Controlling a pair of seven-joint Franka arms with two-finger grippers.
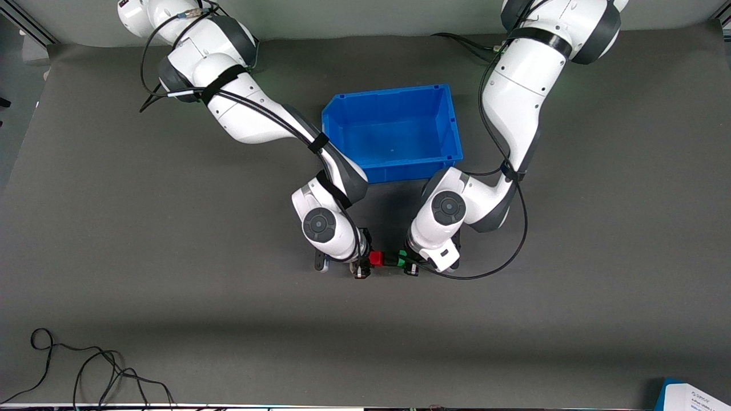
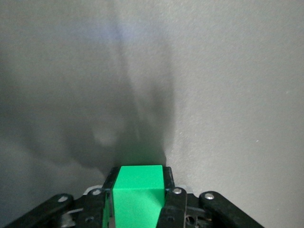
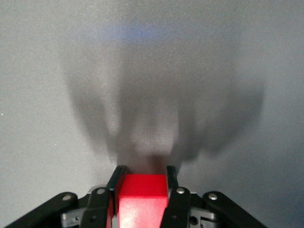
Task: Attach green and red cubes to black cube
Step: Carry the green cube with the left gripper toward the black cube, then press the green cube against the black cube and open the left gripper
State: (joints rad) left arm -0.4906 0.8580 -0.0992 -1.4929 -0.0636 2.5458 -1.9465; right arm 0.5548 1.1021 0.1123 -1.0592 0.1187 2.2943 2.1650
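Note:
The right gripper needs to let go now, as the red cube (image 1: 375, 258) is low on the mat, next to the black cube (image 1: 390, 261).
My left gripper (image 1: 408, 264) is shut on the green cube (image 1: 403, 257), which fills the space between its fingers in the left wrist view (image 2: 138, 194). My right gripper (image 1: 364, 265) is shut on the red cube (image 1: 375, 258), also seen in the right wrist view (image 3: 142, 194). Both grippers are low over the middle of the mat and face each other. The black cube shows between the red and green cubes in one row.
An empty blue bin (image 1: 451, 128) stands on the grey mat between the two arms, farther from the front camera than the cubes. A loose black cable (image 1: 85, 371) lies at the mat's near edge toward the right arm's end. A blue-and-white box corner (image 1: 694, 397) sits at the near corner toward the left arm's end.

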